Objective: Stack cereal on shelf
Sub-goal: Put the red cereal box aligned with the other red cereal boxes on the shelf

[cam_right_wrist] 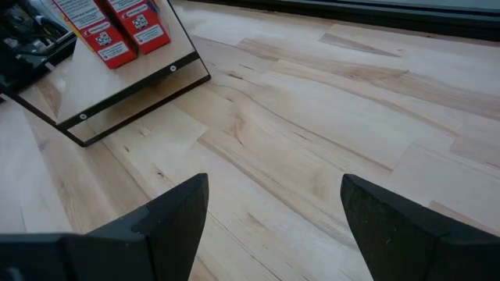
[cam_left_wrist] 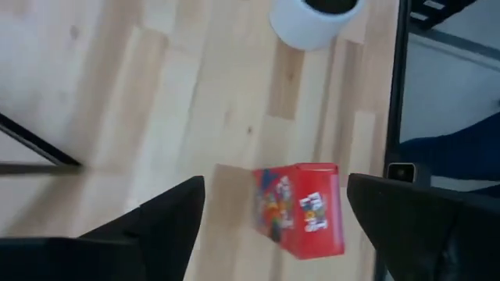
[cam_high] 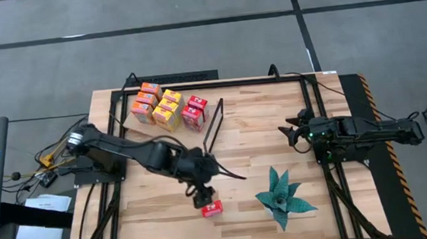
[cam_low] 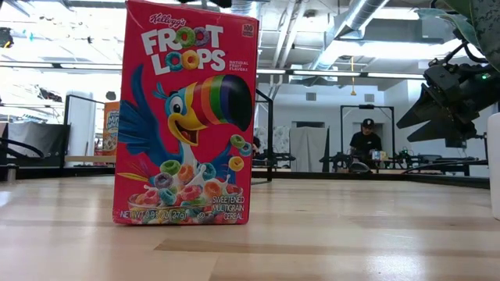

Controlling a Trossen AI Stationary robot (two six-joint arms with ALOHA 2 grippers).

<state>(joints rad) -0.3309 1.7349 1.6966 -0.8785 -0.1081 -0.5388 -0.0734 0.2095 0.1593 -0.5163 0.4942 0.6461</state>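
Note:
My left gripper grabs the red Froot Loops box by its top end (cam_high: 212, 208) next, to stack the box on the shelf (cam_high: 204, 138).
A red Froot Loops cereal box (cam_low: 186, 113) stands upright on its bottom end on the table near the front edge (cam_high: 212, 208). My left gripper (cam_high: 202, 194) hovers open just above and behind it. In the left wrist view its fingers (cam_left_wrist: 275, 181) stand apart on either side of the box (cam_left_wrist: 301, 207) without touching. Several more cereal boxes (cam_high: 168, 108) in red, orange and yellow stand on the shelf board (cam_high: 134, 127) at the far left, by its black frame (cam_high: 212, 123). My right gripper (cam_high: 295, 136) waits open at the right.
A green artificial plant (cam_high: 283, 198) in a white pot (cam_left_wrist: 312, 19) stands right of the lone box near the front edge. Black rails (cam_high: 316, 119) run along the table's sides. Bare wood lies between the shelf and the right arm (cam_right_wrist: 312, 133).

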